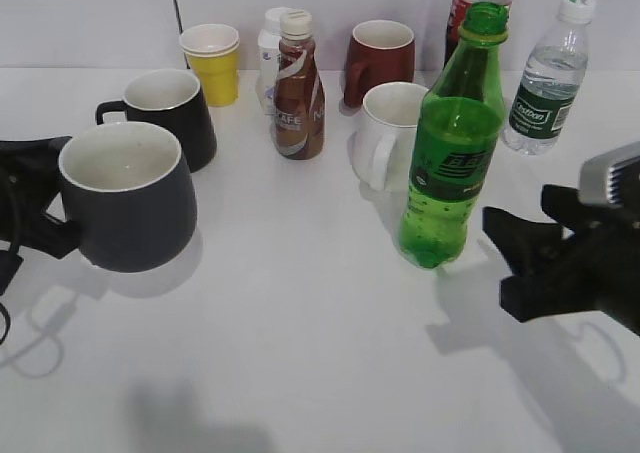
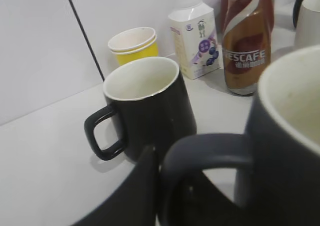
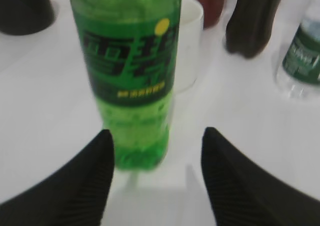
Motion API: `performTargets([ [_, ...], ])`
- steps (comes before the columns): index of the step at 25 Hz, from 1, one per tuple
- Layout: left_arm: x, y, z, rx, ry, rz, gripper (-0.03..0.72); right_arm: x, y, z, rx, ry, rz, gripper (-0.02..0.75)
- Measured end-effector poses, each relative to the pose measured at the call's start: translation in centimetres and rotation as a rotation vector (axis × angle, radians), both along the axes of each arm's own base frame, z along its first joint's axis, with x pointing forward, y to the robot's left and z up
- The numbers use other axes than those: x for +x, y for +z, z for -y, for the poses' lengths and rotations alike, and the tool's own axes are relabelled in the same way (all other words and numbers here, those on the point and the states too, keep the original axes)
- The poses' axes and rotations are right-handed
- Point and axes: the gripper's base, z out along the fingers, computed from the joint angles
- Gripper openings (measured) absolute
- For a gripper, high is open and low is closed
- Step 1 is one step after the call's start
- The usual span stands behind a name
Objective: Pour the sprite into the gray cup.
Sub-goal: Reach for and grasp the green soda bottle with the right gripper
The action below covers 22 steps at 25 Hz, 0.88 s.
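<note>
My right gripper grabs the green bottle around its labeled body next, to pour into the gray cup.
The sprite, a tall capped green bottle, stands upright right of centre; it fills the right wrist view. My right gripper is open just right of it, and its fingers are spread with the bottle's base a little ahead between them, not touching. The gray cup, squat with a cream inside, is held upright just above the table at the left. My left gripper is shut on its loop handle; the cup's body is at the right of the left wrist view.
A black mug stands behind the gray cup. A yellow paper cup, a white milk bottle, a brown coffee bottle, a white mug, a maroon mug and a clear water bottle stand behind.
</note>
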Motion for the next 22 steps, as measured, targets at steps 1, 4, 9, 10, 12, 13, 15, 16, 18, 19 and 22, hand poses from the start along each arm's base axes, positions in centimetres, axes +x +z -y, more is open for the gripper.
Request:
performTargets([
  [1, 0.0, 0.0, 0.0, 0.002, -0.003, 0.001, 0.05, 0.2, -0.3, -0.3, 0.015, 0.004, 0.005, 0.503],
  [4, 0.0, 0.0, 0.1, 0.007, -0.011, 0.002, 0.05, 0.7, -0.9, -0.9, 0.092, 0.001, 0.011, 0.582],
  [9, 0.0, 0.0, 0.1, 0.007, -0.012, 0.002, 0.05, 1.3, -1.6, -1.5, 0.133, 0.015, 0.047, 0.604],
  [10, 0.0, 0.0, 0.1, 0.007, -0.012, 0.002, 0.05, 1.4, -1.7, -1.8, 0.139, 0.026, 0.053, 0.605],
  [12, 0.0, 0.0, 0.1, 0.007, -0.012, 0.002, 0.05, 1.9, -1.9, -2.5, 0.141, 0.041, 0.049, 0.607],
  [13, 0.0, 0.0, 0.1, 0.007, -0.012, 0.002, 0.05, 2.3, -2.0, -2.8, 0.144, 0.043, 0.05, 0.607],
  [15, 0.0, 0.0, 0.1, 0.007, -0.012, 0.002, 0.05, 3.2, -2.0, -3.5, 0.158, 0.025, 0.057, 0.607],
  [16, 0.0, 0.0, 0.1, 0.007, -0.012, 0.002, 0.05, 3.8, -2.0, -3.8, 0.167, 0.009, 0.062, 0.607],
  [18, 0.0, 0.0, 0.1, 0.007, -0.012, 0.002, 0.05, 5.0, -1.8, -4.7, 0.184, -0.02, 0.075, 0.607],
  [19, 0.0, 0.0, 0.1, 0.007, -0.012, 0.002, 0.05, 5.7, -1.7, -5.1, 0.193, -0.035, 0.081, 0.607],
  [22, 0.0, 0.0, 0.1, 0.008, -0.012, 0.002, 0.05, 7.4, -1.8, -6.4, 0.212, -0.065, 0.091, 0.59],
])
